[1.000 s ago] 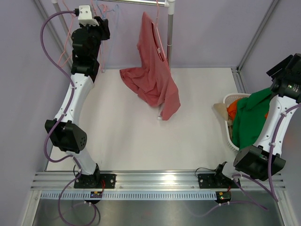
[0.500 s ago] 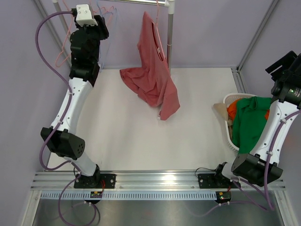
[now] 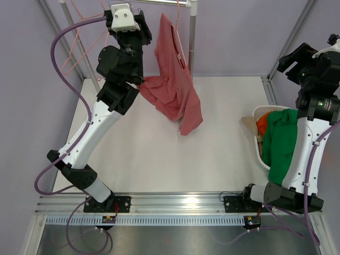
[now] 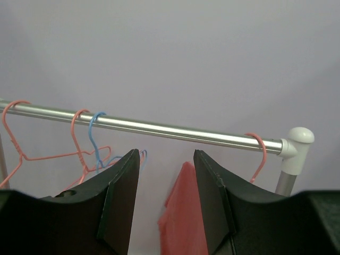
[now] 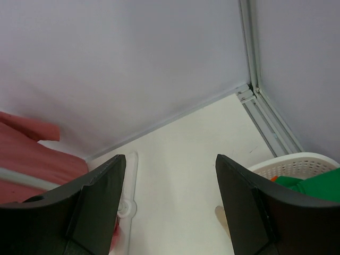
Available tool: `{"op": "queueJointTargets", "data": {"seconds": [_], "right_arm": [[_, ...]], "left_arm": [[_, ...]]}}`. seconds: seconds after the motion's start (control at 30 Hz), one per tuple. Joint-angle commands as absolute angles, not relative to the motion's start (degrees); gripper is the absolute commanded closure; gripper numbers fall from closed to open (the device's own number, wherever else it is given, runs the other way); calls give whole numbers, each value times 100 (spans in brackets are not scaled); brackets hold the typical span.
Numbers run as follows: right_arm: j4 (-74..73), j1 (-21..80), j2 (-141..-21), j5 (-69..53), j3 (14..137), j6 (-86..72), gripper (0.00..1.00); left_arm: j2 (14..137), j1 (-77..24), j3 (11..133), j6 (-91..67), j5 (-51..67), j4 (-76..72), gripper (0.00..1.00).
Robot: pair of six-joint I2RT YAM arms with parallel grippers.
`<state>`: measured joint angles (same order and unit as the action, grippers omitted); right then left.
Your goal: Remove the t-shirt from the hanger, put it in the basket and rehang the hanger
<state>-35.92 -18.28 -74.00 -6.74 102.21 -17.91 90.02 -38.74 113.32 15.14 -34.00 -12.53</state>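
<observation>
The left gripper next needs to grab the pink hanger by its bare wire below the hook, which will leave the t-shirt (image 3: 172,79) free to be removed.
The red t-shirt (image 3: 172,79) hangs on a pink hanger (image 3: 178,11) from the metal rail, and its lower part hangs free above the white table. My left gripper (image 3: 143,29) is open and empty, raised just left of the shirt's top. In the left wrist view the shirt (image 4: 183,218) shows between the open fingers (image 4: 123,196) of the gripper (image 4: 166,154), below the rail (image 4: 159,129), with the hanger hook (image 4: 259,154) at the right. My right gripper (image 3: 292,56) is open and empty, high at the right, far from the shirt.
Empty pink and blue hangers (image 4: 90,143) hang on the rail at the left. A white basket (image 3: 256,112) holding green cloth (image 3: 281,133) and orange cloth stands at the right edge, also in the right wrist view (image 5: 297,162). The rail's upright post (image 3: 192,40) stands beside the shirt.
My left arm has swung right along the rail, from the empty hangers to the shirt. My right wrist has lifted and turned left, above the basket. The shirt has not moved.
</observation>
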Motion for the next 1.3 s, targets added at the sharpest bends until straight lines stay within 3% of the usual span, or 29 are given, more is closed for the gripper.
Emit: {"op": "queueJointTargets", "data": {"seconds": [0.0, 0.17, 0.2, 0.23, 0.6, 0.9, 0.97, 1.17, 1.27], "right_arm": [[-3568, -1740, -7286, -923, 10354, -1670, 22], [-3621, -1732, -7233, -888, 10327, -1635, 22], [-3621, -1731, -7225, -905, 10327, -1617, 22], [-3621, -1731, -7216, -923, 10310, -1617, 22], [-3507, -1723, -7075, -1011, 10029, -1635, 22], [-3428, -1731, -6987, -1046, 9888, -1626, 22], [-3428, -1723, -6979, -1055, 9870, -1635, 22], [-3393, -1723, -6961, -1063, 9826, -1644, 22], [-3393, -1723, -6961, -1063, 9817, -1626, 22]], "left_arm": [[9490, -4182, 11794, 1644, -4480, -1266, 51], [10545, -4631, 12813, 2056, -5273, -1195, 47], [10712, -4745, 12971, 2152, -5352, -1221, 36], [10992, -4798, 13155, 2206, -5370, -1274, 31], [11786, -4975, 13448, 1775, -5344, -1142, 30], [12120, -4966, 13333, 2250, -5572, -1714, 40], [12138, -4966, 13324, 2233, -5555, -1696, 49], [12208, -4931, 13289, 2197, -5651, -1670, 49], [12182, -4896, 13280, 2057, -5643, -1574, 58]]}}
